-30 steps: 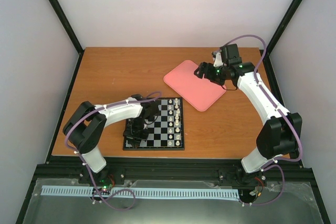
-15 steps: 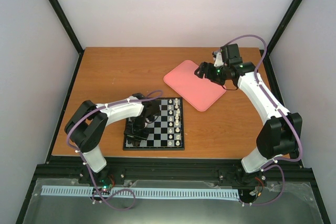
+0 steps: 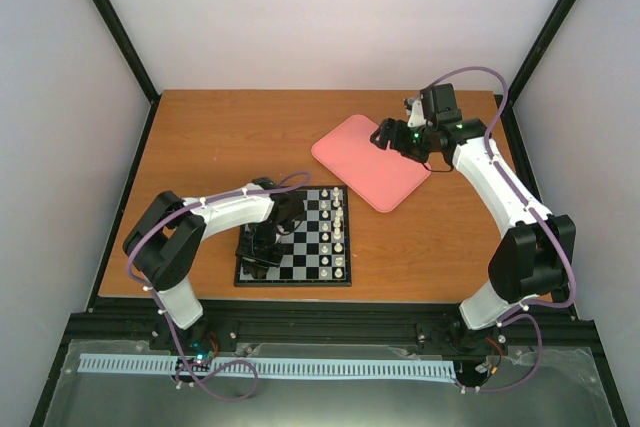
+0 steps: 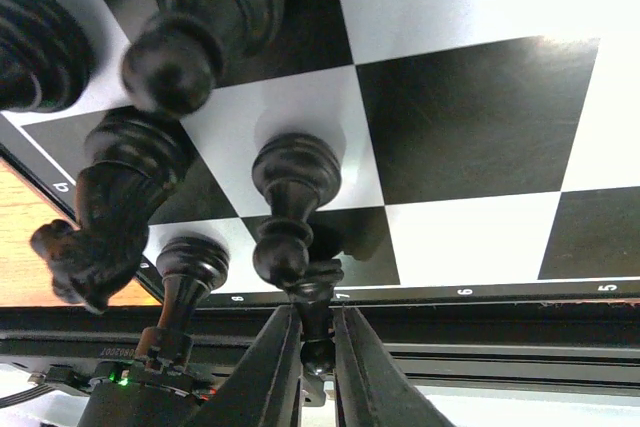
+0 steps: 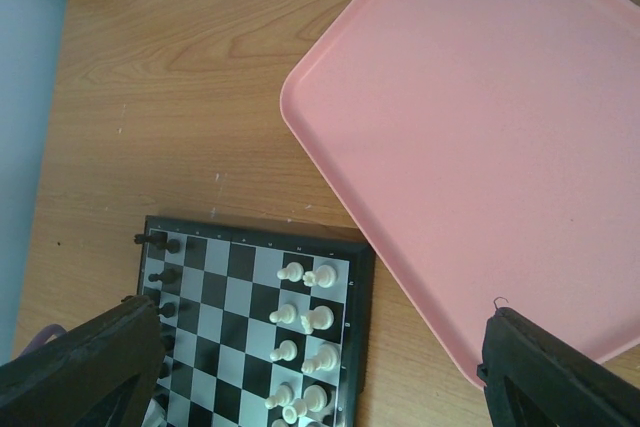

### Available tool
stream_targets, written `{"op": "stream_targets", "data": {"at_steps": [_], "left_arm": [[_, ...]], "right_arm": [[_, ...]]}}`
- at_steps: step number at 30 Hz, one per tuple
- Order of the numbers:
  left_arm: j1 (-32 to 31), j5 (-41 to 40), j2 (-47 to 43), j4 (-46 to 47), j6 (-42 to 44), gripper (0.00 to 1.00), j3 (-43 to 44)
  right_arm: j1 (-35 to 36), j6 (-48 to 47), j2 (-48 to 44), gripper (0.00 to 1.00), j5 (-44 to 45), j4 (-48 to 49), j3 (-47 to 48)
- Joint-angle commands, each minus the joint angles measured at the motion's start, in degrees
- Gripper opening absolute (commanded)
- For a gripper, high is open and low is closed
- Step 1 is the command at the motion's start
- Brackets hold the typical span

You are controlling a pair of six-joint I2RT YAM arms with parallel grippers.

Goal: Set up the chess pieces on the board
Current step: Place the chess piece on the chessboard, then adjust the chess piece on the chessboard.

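Observation:
I can open my left gripper now, because the base of the upright black pawn is at the dark square, so the pawn would stand there.
The board [image 3: 296, 282] lies at the table's near left. Black chess pieces [image 5: 160, 244] stand along its left side. My left gripper [image 3: 258, 251] is low over that side. In the left wrist view it [image 4: 317, 312] is shut on a black pawn [image 4: 316, 277], which stands upright on a dark square at the board's edge. Another pawn [image 4: 290, 197], a knight [image 4: 110, 207] and a third pawn [image 4: 190, 267] stand close by. My right gripper [image 3: 385, 137] hangs open and empty over the pink tray [image 3: 370, 172]. Its fingers [image 5: 80, 367] frame the right wrist view.
White pieces [image 3: 338, 232] fill the board's right columns, also visible in the right wrist view [image 5: 305, 317]. The pink tray [image 5: 480, 147] lies bare at the back right, its corner close to the board. Bare wooden tabletop [image 3: 220, 137] lies behind the board.
My left gripper has shifted slightly along the board's left side and stays shut. The right arm has not moved.

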Motion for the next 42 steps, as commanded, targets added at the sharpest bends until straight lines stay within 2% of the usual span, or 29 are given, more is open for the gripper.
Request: {"op": "stream_targets", "data": {"at_steps": [1, 9, 19, 38, 39, 42], "left_arm": [[-0.62, -1.04, 0.59, 1.77, 1.0, 0.13, 0.05], [-0.66, -1.26, 0.15, 1.32, 1.09, 0.17, 0.2], [-0.66, -1.23, -1.54, -0.56, 1.08, 0.18, 1.71], [-0.64, -1.31, -8.67, -8.78, 1.32, 0.21, 9.7], [-0.67, -1.75, -9.22, -9.4, 1.13, 0.22, 11.21], [-0.29, -3.11, -10.11, -11.59, 0.83, 0.33, 16.5]], "right_arm": [[-0.51, -0.69, -0.37, 1.0, -0.61, 0.84, -0.76], [-0.51, -0.63, -0.2, 1.0, -0.83, 0.93, -1.02], [-0.47, -0.42, -0.11, 1.0, -1.14, 1.37, -1.11], [-0.47, -0.71, -0.29, 1.0, -0.74, 0.99, -0.23], [-0.51, -0.82, -0.54, 1.0, -0.11, 0.57, -0.26], [-0.5, -1.54, -1.41, 1.0, 0.95, -0.46, -0.86]]}}
